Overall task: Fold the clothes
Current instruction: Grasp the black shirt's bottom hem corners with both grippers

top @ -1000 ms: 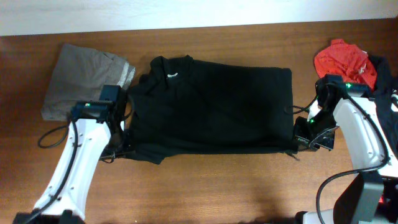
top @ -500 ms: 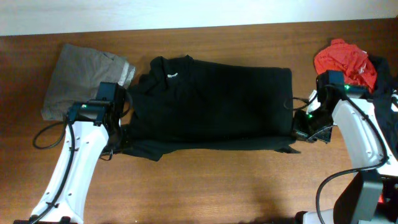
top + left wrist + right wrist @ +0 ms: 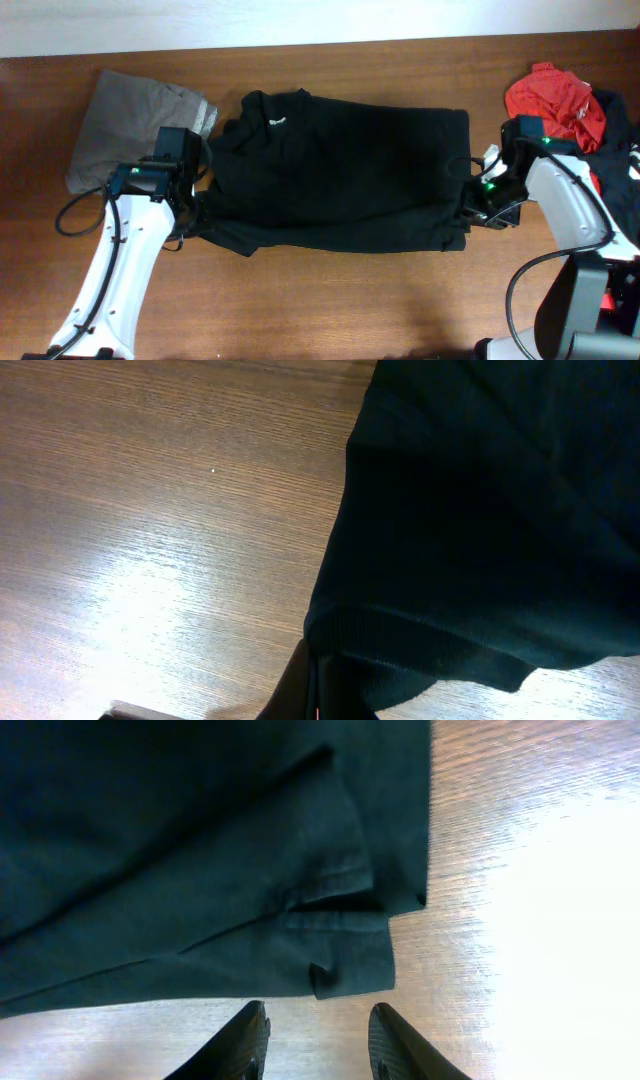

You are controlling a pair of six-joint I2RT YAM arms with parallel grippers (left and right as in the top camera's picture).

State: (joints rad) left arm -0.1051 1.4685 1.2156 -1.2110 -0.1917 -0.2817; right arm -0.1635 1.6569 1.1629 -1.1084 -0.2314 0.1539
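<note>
I will grab the black T-shirt's hem corner with my right gripper next, across from my left gripper. Then the T-shirt can be spread flat for folding.
The black T-shirt lies partly folded across the middle of the table, collar at the left. My left gripper is at its lower left edge. In the left wrist view the gripper is shut on the shirt's hem. My right gripper is at the shirt's lower right corner. In the right wrist view it is open and empty, just short of the shirt's hem corner. A grey garment lies folded at the far left. A red shirt is crumpled at the far right.
A dark garment lies beside the red shirt at the right edge. Cables trail from both arms, one looping on the table at the left. The bare wooden table stretches in front of the shirt.
Both grippers moved away from the front edge, the right one also going down and to the left. My right gripper has opened and let the hem go. My left gripper still holds it.
</note>
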